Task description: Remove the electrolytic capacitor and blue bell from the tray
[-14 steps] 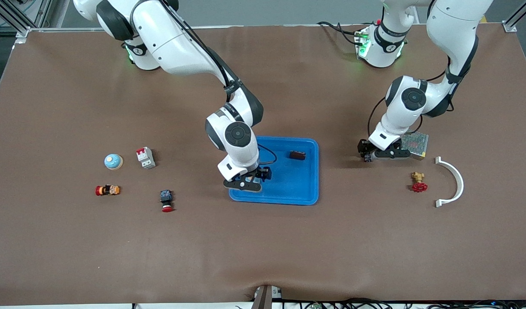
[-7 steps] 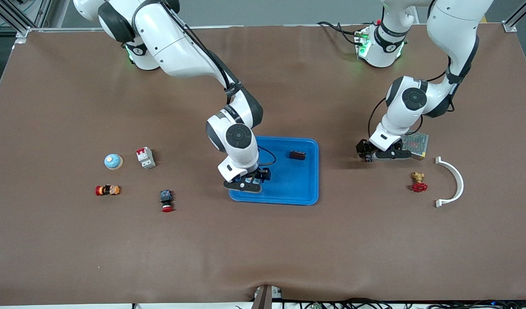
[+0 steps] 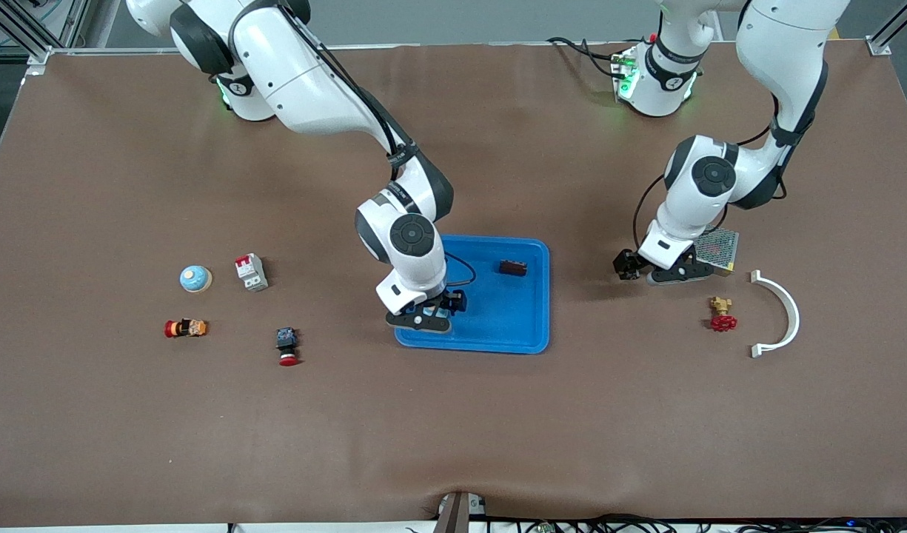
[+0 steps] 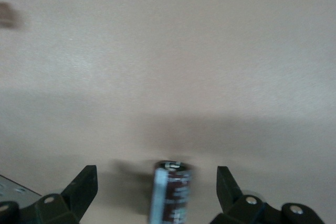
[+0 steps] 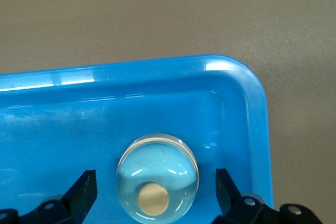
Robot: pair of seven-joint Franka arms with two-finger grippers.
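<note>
In the blue tray (image 3: 520,326) my right gripper's fingers are on either side of the bell's dome (image 3: 434,312). It is time to close, as closing now would catch the bell.
The bell (image 5: 157,179), a light blue dome with a beige button, sits inside the blue tray (image 3: 520,326) near the corner toward the right arm's end. My right gripper (image 5: 154,174) straddles it, open, with both fingers clear of the dome; in the front view the right gripper (image 3: 431,314) hangs low over that tray corner. The capacitor (image 4: 170,195), a dark brown cylinder with a pale blue stripe, is between the spread fingers of my open left gripper (image 4: 156,179), touching neither. The left gripper (image 3: 631,268) is over bare table between the tray and a mesh box.
A dark brown block (image 3: 512,267) lies in the tray. Toward the right arm's end are another blue dome bell (image 3: 195,278), a red-white breaker (image 3: 251,272), a red-yellow part (image 3: 185,328) and a red push button (image 3: 287,346). The mesh box (image 3: 718,248), a red-handled valve (image 3: 720,314) and a white curved bracket (image 3: 782,314) lie near the left arm.
The left gripper's fingers have spread wider and its wrist has moved slightly toward the front. The right arm has barely moved and stays open over the tray corner.
</note>
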